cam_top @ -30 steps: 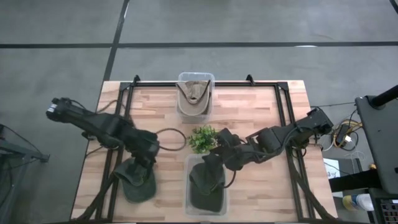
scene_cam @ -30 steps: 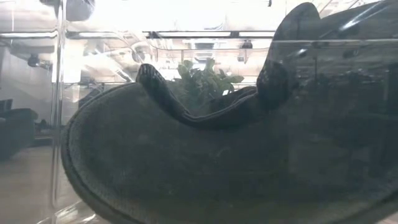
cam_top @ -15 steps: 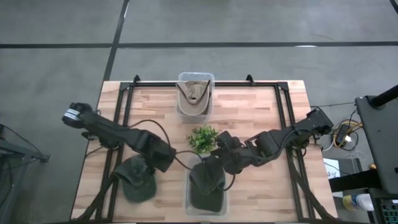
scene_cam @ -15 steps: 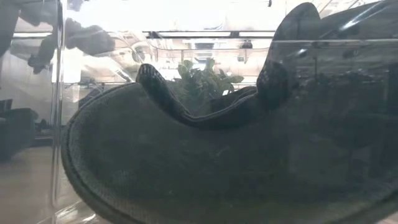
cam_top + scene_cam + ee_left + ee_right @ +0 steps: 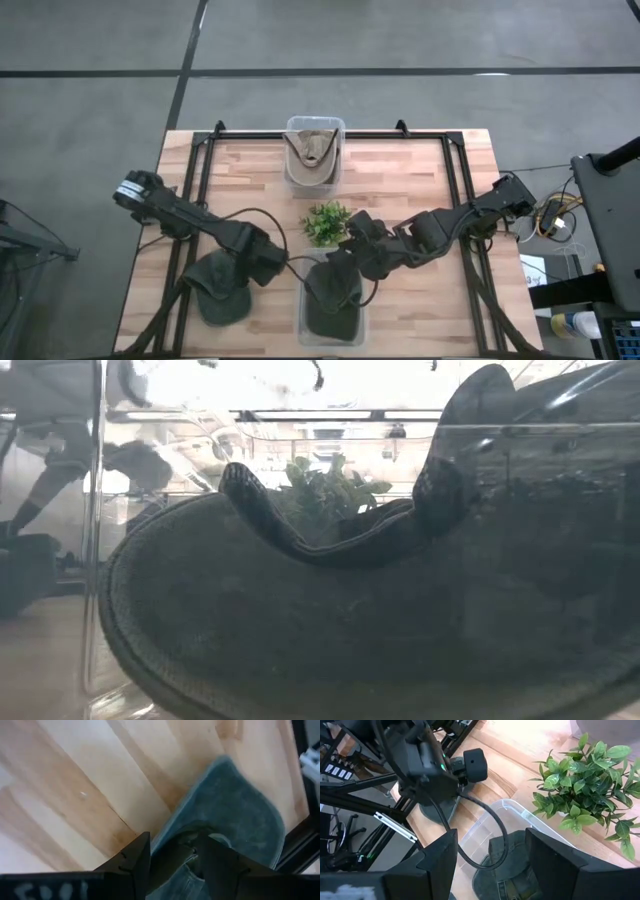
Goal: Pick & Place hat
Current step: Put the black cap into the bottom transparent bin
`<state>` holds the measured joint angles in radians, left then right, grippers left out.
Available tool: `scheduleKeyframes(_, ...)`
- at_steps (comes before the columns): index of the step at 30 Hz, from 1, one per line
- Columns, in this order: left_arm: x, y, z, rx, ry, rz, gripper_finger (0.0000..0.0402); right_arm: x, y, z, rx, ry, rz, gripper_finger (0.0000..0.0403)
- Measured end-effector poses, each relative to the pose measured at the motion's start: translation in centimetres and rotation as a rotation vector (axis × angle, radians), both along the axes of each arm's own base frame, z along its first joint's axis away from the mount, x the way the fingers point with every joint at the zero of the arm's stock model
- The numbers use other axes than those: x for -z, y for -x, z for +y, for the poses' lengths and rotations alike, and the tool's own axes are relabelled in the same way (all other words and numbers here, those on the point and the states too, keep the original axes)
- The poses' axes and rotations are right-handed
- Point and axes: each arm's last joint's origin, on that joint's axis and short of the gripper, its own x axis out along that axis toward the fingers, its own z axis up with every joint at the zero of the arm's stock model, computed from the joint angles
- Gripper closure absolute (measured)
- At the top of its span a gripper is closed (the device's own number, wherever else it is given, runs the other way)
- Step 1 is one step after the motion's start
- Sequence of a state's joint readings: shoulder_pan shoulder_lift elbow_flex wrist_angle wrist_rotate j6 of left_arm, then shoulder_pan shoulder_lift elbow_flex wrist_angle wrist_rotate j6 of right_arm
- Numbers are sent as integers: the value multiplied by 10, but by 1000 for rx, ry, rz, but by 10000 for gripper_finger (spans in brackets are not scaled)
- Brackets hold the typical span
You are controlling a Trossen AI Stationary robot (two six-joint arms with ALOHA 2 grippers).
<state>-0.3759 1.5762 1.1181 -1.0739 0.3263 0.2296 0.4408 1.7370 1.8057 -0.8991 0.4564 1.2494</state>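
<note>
I should grab the green hat by its brim with my left gripper next, to put it in the bin with the other dark hat.
A dark green hat lies on the table near its front left; it also shows in the left wrist view. My left gripper is open just over that hat's right edge, and a raised part of the hat shows between its fingers. A second dark hat lies in a clear bin at the front middle and fills the low view. My right gripper is open and empty above that bin's far end. My left gripper comes slanting down at the green hat's edge, with one finger on each side of a raised part of it. I cannot tell whether the fingers touch the hat. The hat lies flat on the table.
A small green plant stands at the table's middle, just beyond the bin. A beige hat lies in another clear bin at the far edge. Black frame rails run along the table's left, right and far sides.
My left gripper has gone toward the table's right and near edges and down, arriving over the green hat's right edge. The hats have stayed where they were.
</note>
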Motion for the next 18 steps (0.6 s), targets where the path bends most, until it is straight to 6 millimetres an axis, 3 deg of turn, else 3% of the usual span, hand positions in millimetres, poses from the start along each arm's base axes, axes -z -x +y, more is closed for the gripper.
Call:
scheduleKeyframes(6,21,7,-4,59,-28,56,248,0,0,-1,11,15,-5,179)
scheduleKeyframes(18,22,6,-14,103,-6,-7,248,-1,-1,0,16,5,-13,179)
